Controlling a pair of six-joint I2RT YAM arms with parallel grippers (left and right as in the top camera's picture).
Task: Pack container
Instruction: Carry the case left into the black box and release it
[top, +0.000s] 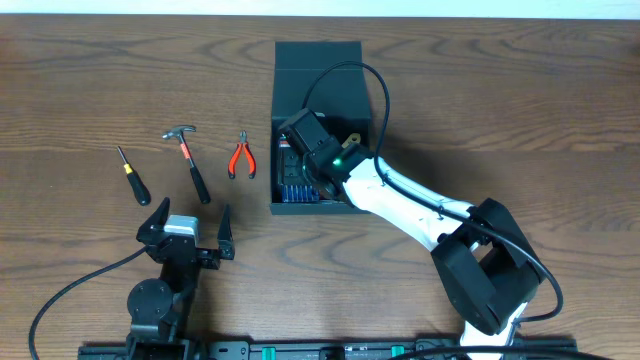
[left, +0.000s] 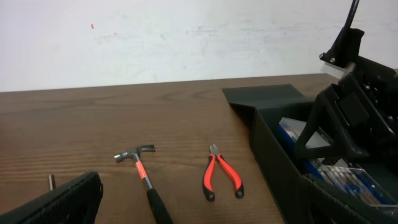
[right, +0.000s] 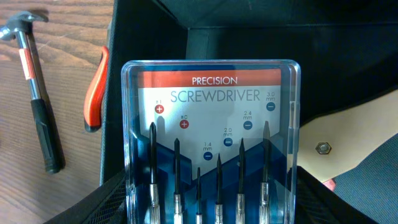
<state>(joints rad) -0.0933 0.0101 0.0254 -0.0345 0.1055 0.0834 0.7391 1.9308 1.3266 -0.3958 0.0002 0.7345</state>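
The screwdriver set case (right: 211, 112) is wholly within the dark container's sides and would stay in the container, so it is time for my right gripper to release it.
The container (top: 274, 120) is a dark box with its flap lid open at the far side; it also shows in the left wrist view (left: 273, 155) and the right wrist view (right: 249, 43). My right gripper (top: 303, 172) reaches down into it, its fingers (right: 211, 202) shut on the sides of a clear precision screwdriver set case (right: 211, 112). A tan flat piece with a nut (right: 348, 143) lies in the box beside the case. My left gripper (top: 190, 222) is open and empty near the front left of the table, and in its own view (left: 199, 211) it faces the loose tools.
Left of the box on the wooden table lie red-handled pliers (top: 240, 158), a hammer with a black grip (top: 190, 165) and a black-handled screwdriver (top: 131, 177). The right arm's cable (top: 375, 85) arches over the box.
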